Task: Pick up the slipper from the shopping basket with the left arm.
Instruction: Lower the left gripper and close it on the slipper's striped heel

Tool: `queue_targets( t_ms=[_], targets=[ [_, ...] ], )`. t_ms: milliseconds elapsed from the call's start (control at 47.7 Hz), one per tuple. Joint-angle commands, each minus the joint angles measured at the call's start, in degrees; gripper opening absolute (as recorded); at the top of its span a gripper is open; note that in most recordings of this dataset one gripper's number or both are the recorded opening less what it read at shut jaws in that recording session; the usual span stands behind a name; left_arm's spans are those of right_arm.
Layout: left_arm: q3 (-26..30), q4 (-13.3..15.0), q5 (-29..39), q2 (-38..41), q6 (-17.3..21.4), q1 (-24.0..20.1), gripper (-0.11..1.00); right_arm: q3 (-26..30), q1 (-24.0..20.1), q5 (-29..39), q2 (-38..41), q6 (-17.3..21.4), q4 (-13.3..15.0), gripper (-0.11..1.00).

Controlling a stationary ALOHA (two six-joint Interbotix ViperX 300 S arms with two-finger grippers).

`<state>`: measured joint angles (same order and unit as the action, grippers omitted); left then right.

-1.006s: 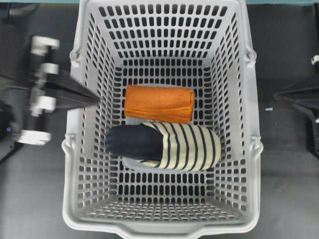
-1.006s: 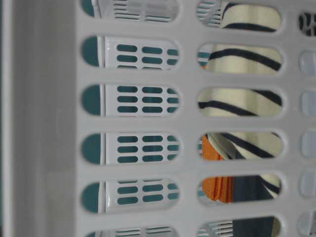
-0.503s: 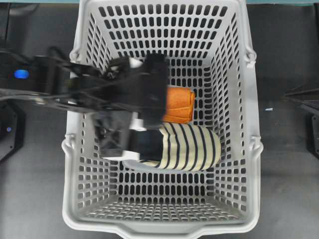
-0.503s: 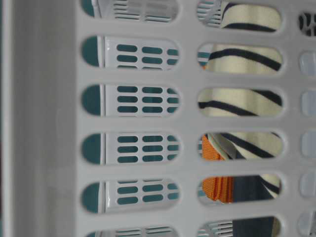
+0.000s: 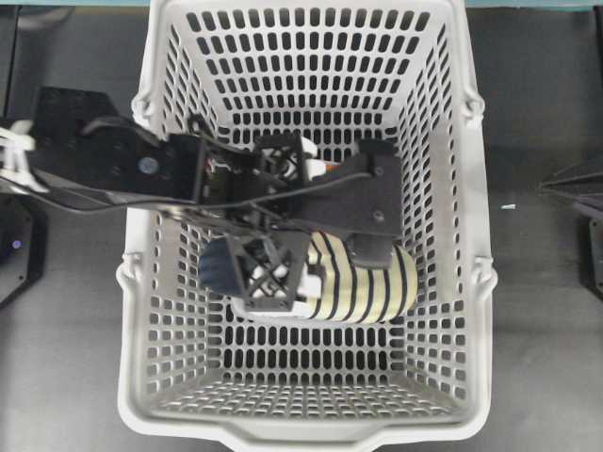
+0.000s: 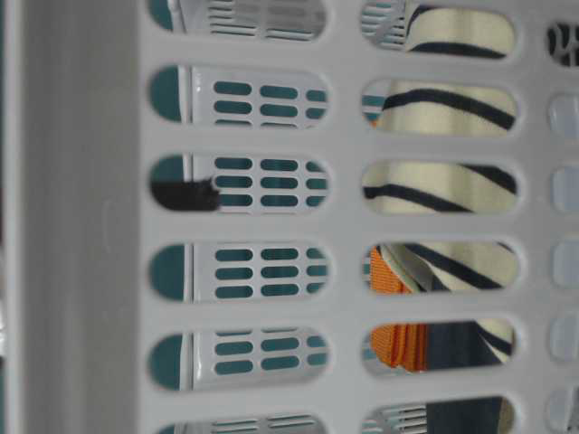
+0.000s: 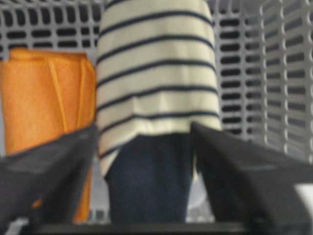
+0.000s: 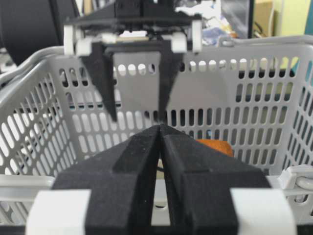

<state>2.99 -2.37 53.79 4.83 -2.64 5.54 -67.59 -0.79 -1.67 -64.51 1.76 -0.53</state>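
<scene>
I need to grab the slipper with my left gripper next by the raised edge of its striped cloth, because the slipper's navy sole lies flat.
The slipper point(image 5: 363, 282), cream with navy stripes and a navy insole, lies on a clear plastic box in the grey shopping basket point(image 5: 443, 311), toe to the right. My left arm point(image 5: 113, 165) reaches over the basket's left rim. Its gripper point(image 5: 283, 252) is open and points down over the slipper's middle. In the left wrist view the gripper point(image 7: 144, 127) straddles the slipper point(image 7: 156, 73) where navy meets stripes, one finger on each side, apart from the fabric. The right gripper point(image 8: 160, 126) is shut on nothing, outside the basket's right wall point(image 8: 254, 98).
A folded orange cloth point(image 7: 44, 98) lies alongside the slipper on its far side, close to one left finger. Slotted basket walls point(image 7: 274, 73) rise on all sides. At table level the slipper point(image 6: 443, 108) and cloth point(image 6: 398, 348) show through the slots.
The left arm swung from outside the basket's left wall over the rim and down to the slipper's middle, and its jaws went from shut to open. Slipper and cloth stayed put, while the right arm drew back a little to the right.
</scene>
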Motion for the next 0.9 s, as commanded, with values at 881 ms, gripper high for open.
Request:
queue_targets(
  t_ms=[881],
  targets=[
    [-5.8, -0.18, -8.79, 6.5, 1.05, -0.09, 0.57, 0.79, -1.67, 4.57, 0.09, 0.18, -0.26, -0.01]
  ],
)
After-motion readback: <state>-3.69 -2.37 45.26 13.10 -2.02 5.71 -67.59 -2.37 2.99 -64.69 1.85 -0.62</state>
